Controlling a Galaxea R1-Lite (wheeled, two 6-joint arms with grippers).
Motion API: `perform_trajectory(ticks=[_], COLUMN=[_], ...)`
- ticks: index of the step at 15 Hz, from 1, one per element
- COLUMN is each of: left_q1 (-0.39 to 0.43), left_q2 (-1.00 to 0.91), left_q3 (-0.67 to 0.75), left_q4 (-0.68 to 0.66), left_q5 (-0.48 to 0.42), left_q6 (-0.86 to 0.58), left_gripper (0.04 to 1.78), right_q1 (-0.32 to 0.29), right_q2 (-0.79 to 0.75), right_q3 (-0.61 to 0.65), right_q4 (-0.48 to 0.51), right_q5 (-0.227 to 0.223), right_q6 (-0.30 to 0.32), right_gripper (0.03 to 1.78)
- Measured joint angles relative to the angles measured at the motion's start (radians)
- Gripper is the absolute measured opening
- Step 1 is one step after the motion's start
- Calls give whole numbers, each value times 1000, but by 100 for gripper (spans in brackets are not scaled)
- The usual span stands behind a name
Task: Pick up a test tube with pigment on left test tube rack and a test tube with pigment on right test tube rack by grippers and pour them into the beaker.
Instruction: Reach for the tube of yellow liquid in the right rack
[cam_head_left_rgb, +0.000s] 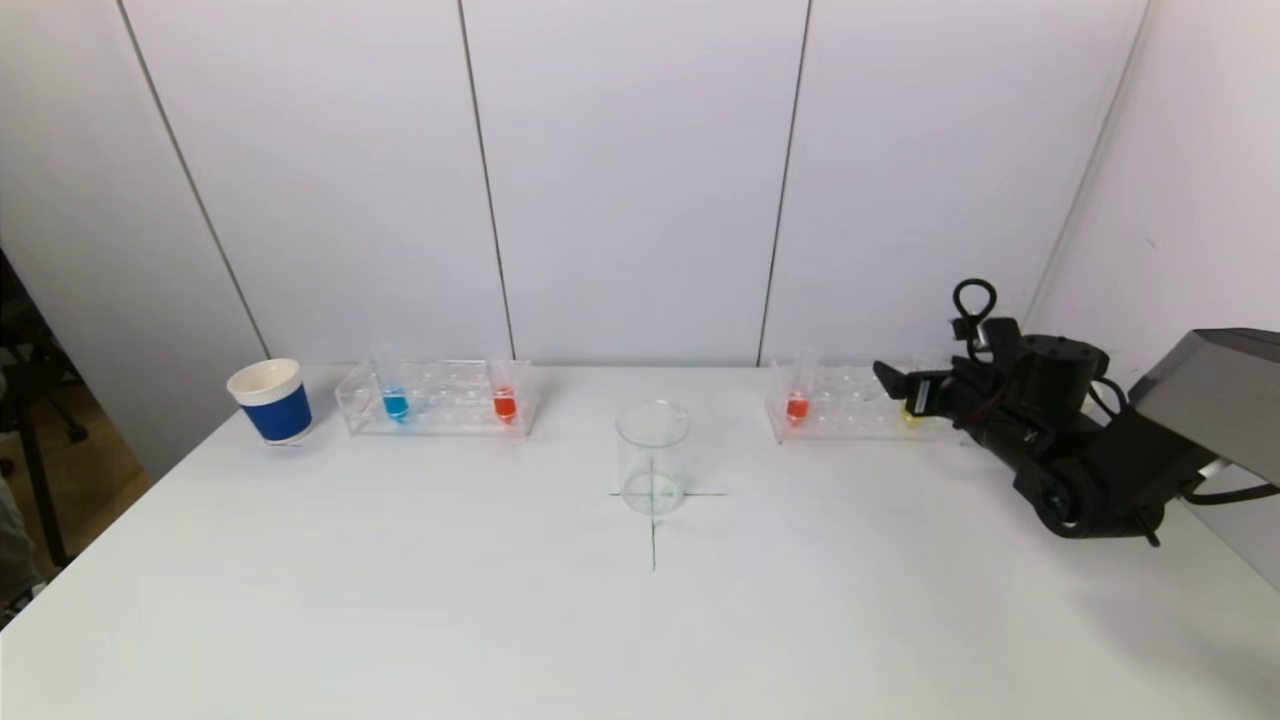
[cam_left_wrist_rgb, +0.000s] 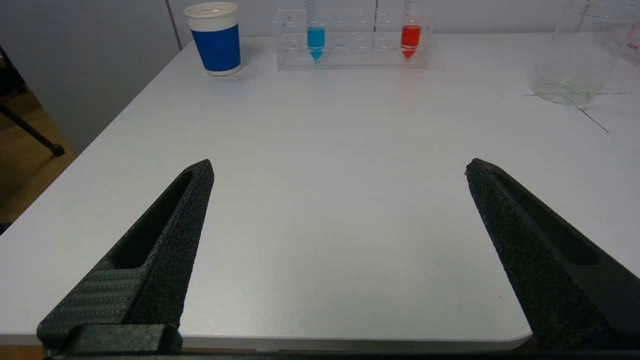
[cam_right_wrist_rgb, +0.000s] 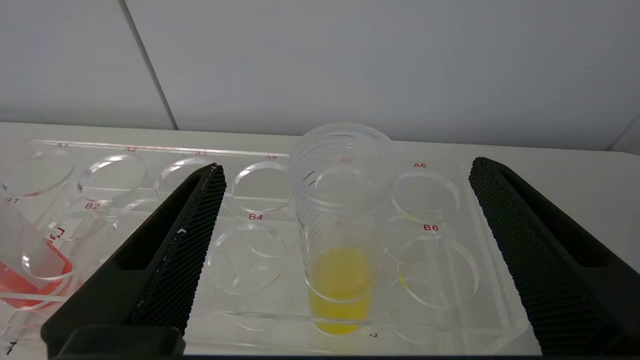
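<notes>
The yellow tube's upper body (cam_right_wrist_rgb: 339, 219) stands between my right gripper's fingers above the rack (cam_right_wrist_rgb: 258, 258), so it is now time to close, which would catch the tube.
The left test tube rack (cam_head_left_rgb: 440, 412) is clear and holds a blue tube (cam_head_left_rgb: 395, 403) and a red tube (cam_head_left_rgb: 505, 403). The empty glass beaker (cam_head_left_rgb: 652, 455) stands on a cross mark at the table's middle. The right test tube rack (cam_head_left_rgb: 850, 415) holds a red tube (cam_head_left_rgb: 797, 405) and a yellow tube (cam_right_wrist_rgb: 342, 280). My right gripper (cam_right_wrist_rgb: 347, 165) is open, one finger on each side of the yellow tube without touching it. My left gripper (cam_left_wrist_rgb: 340, 167) is open and empty over the table's near left edge, far from the blue tube (cam_left_wrist_rgb: 315, 37) and out of the head view.
A blue paper cup (cam_head_left_rgb: 270, 400) with a white rim stands left of the left rack. The white wall runs close behind both racks. The grey shape at the head view's right edge is part of my right arm.
</notes>
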Motion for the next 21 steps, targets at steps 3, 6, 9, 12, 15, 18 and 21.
perform_trajectory(ticks=[3,6,9,12,15,18,21], left_q1=[0,0,0,0,0,0,0], left_q2=[0,0,0,0,0,0,0], left_q3=[0,0,0,0,0,0,0], left_q4=[0,0,0,0,0,0,0], left_q5=[0,0,0,0,0,0,0], left_q6=[0,0,0,0,0,0,0], left_gripper=[176,176,176,176,176,176,176], right_q1=[2,2,2,2,3,3,4], right_q2=[1,1,2,2,2,2,3], right_q3=[-1,-1,0,2,4,6,6], right_q4=[0,0,1,1,0,-1,0], right_q5=[-2,-2,-2,-2,-2,-2,-2], right_q6=[0,0,0,0,-3,-3,-4], right_gripper=[177,177,177,174,148,99,52])
